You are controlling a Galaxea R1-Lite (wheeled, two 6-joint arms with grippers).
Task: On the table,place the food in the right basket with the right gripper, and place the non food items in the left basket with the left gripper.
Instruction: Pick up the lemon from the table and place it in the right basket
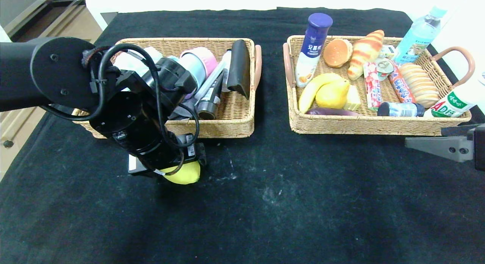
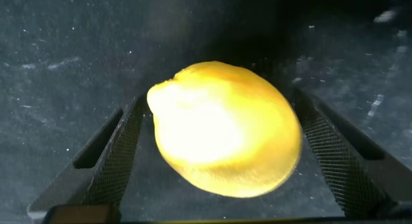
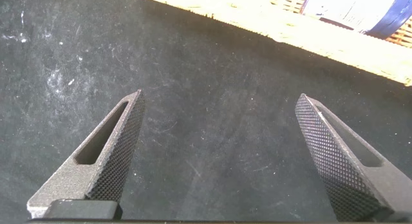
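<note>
The yellow lemon has my left gripper's fingers reaching down on either side of it. My left gripper should close on the lemon.
A yellow lemon-shaped object [image 1: 186,174] lies on the black tablecloth in front of the left basket [image 1: 227,128]. My left gripper [image 1: 181,162] is right over it, mostly hidden by its own wrist. In the left wrist view the gripper [image 2: 215,98] is open, and the lemon [image 2: 225,130] lies between the fingers [image 2: 119,153] with a small gap on each side. My right gripper [image 1: 413,142] is open and empty at the right edge, low in front of the right basket [image 1: 360,127]. It shows over bare cloth in the right wrist view [image 3: 220,98].
The left basket holds a pink-lidded cup [image 1: 199,61], tubes and a black case [image 1: 239,67]. The right basket holds a blue-capped bottle [image 1: 312,48], banana [image 1: 312,90], croissant [image 1: 365,52], bun, snack packs and drinks. A water bottle [image 1: 418,35] stands in its back right corner.
</note>
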